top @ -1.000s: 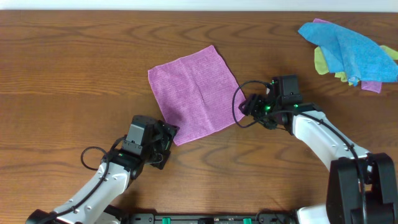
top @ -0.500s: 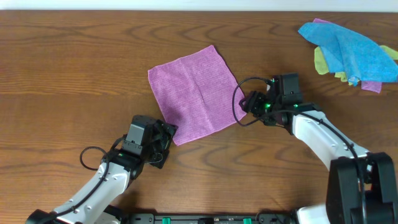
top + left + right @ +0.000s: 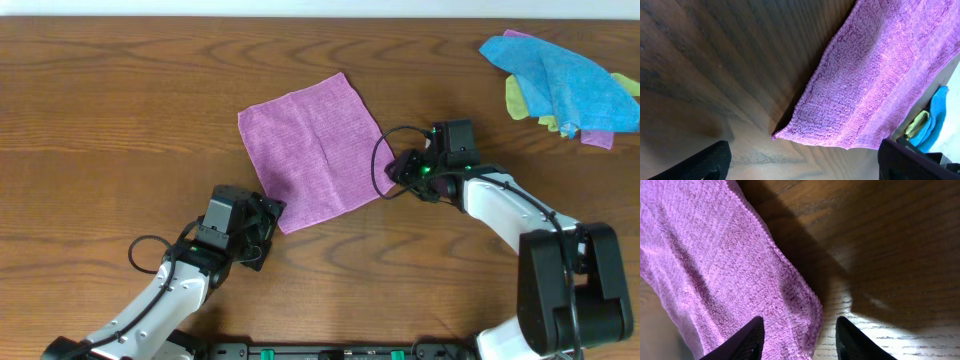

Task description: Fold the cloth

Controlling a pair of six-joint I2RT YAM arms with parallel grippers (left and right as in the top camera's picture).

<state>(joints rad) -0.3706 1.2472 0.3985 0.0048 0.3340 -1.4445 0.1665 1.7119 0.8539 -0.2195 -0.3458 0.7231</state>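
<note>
The left gripper's fingers are around mostly bare wood, short of the corner of the cloth, so they would miss if they closed now. The left gripper has to move about 4 cm to the right and about 3 cm down first, then close on the corner of the cloth.
The lilac cloth (image 3: 312,150) lies flat and tilted on the wooden table. My left gripper (image 3: 268,222) is open at the cloth's near corner; in the left wrist view the corner (image 3: 840,125) lies just ahead of the wide-open fingers (image 3: 802,162). My right gripper (image 3: 398,170) is open at the cloth's right corner. In the right wrist view its fingers (image 3: 800,337) straddle the cloth's edge (image 3: 805,305), one finger over the cloth and one over bare wood. Neither gripper holds anything.
A heap of cloths lies at the far right of the table: a bright blue one (image 3: 565,72) on top, yellow-green (image 3: 516,100) and lilac (image 3: 598,137) pieces beneath. It shows in the left wrist view (image 3: 930,120). A black cable loops by the right gripper (image 3: 382,150).
My right gripper has shifted slightly left and up, onto the cloth's right corner. The left arm and the cloth have not moved.
</note>
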